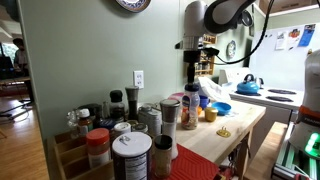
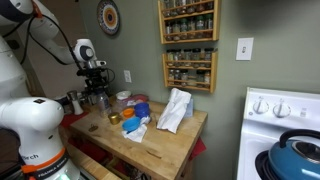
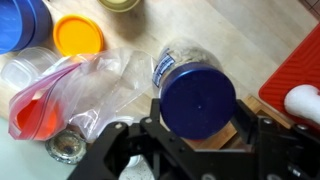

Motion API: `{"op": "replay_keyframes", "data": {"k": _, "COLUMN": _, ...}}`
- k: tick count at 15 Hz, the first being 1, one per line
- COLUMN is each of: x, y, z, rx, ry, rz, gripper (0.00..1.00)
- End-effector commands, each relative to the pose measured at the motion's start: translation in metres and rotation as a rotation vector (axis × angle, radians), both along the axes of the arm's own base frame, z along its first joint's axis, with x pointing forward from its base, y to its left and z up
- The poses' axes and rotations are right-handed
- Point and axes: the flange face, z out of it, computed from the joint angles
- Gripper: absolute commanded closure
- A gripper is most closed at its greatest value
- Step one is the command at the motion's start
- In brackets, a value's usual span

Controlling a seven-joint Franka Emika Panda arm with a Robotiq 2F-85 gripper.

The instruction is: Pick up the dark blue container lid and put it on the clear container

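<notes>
The upright clear container is directly below the dark blue container lid, and the lid would stay on it. It is time for my gripper to release the lid now.
In the wrist view the dark blue container lid [image 3: 197, 98] sits between my gripper's [image 3: 198, 118] two black fingers, which press against its sides. The lid is at the top of the clear container [image 3: 166, 66], whose see-through labelled body shows just beyond the lid. I cannot tell whether the lid is seated on it. In an exterior view my gripper [image 1: 190, 72] hangs straight down over the tall clear container [image 1: 189, 108] on the wooden counter. It also shows in an exterior view [image 2: 96, 82] at the counter's far end.
A crumpled plastic bag [image 3: 62, 95] with orange contents, a yellow lid [image 3: 78, 35] and a blue bowl [image 3: 20, 20] lie beside the container. A red mat [image 3: 300, 70] is to the right. Spice jars [image 1: 130, 155] crowd the counter end. A blue kettle [image 1: 248, 85] stands on the stove.
</notes>
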Motion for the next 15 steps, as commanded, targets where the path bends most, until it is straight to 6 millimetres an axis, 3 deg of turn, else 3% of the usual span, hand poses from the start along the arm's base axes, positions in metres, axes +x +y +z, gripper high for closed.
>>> {"op": "replay_keyframes", "data": {"k": 1, "x": 0.0032, "y": -0.0001, "z": -0.0069, "rx": 0.034, "ry": 0.03, "rz": 0.014, "gripper": 0.55}}
{"op": "replay_keyframes", "data": {"k": 7, "x": 0.0053, "y": -0.0049, "z": -0.0073, "rx": 0.06, "ry": 0.049, "rz": 0.009, "gripper": 0.55}}
{"op": "replay_keyframes", "data": {"k": 8, "x": 0.0054, "y": -0.0057, "z": -0.0067, "rx": 0.056, "ry": 0.044, "rz": 0.0, "gripper": 0.11}}
{"op": "replay_keyframes", "data": {"k": 10, "x": 0.0046, "y": -0.0053, "z": -0.0065, "rx": 0.059, "ry": 0.046, "rz": 0.002, "gripper": 0.01}}
{"op": "replay_keyframes", "data": {"k": 15, "x": 0.0041, "y": -0.0061, "z": -0.0054, "rx": 0.061, "ry": 0.047, "rz": -0.004, "gripper": 0.0}}
